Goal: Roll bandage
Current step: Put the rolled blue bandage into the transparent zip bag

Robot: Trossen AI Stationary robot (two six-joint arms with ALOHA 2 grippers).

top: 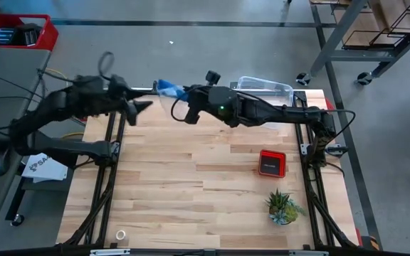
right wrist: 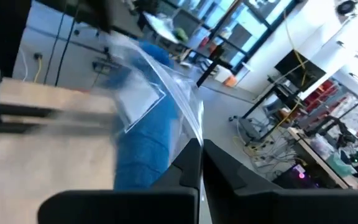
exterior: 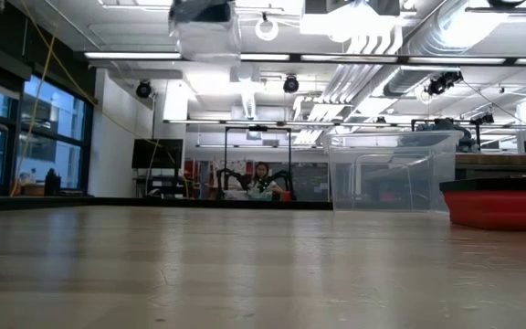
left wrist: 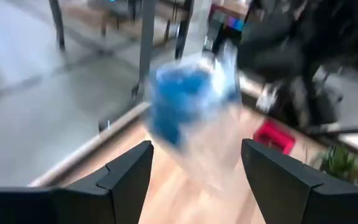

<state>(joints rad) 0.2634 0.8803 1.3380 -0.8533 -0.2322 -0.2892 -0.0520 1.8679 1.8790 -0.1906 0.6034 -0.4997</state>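
Observation:
Next, the left gripper grabs the clear bag by its open rim to take it over from the right gripper, with the bandage (top: 171,89) (left wrist: 185,93) inside.
The bright blue bandage (right wrist: 143,146) sits inside a crinkled clear plastic bag (right wrist: 166,87). The bag is in the air over the table's far edge, left of the middle (top: 166,87). My right gripper (right wrist: 201,155) is shut on the bag and reaches in from the table's right (top: 182,98). My left gripper (left wrist: 194,168) is open and empty, just left of the bag (top: 137,107). Its fingers point at the bag (left wrist: 191,106), which shows blurred ahead of them with the bandage inside (left wrist: 176,99). My right gripper pinches the clear bag's plastic (right wrist: 190,134) between its two shut fingers, beside the blue bandage inside. The fingers come about level from the table's right. The bag is lifted clear of the table and sticks out beyond the fingertips.
A clear plastic box (top: 265,89) stands at the far edge, right of the middle. A small open red-and-black square box (top: 272,162) and a small potted plant (top: 283,206) lie on the right half. A small white ring (top: 121,235) lies near the front left corner.

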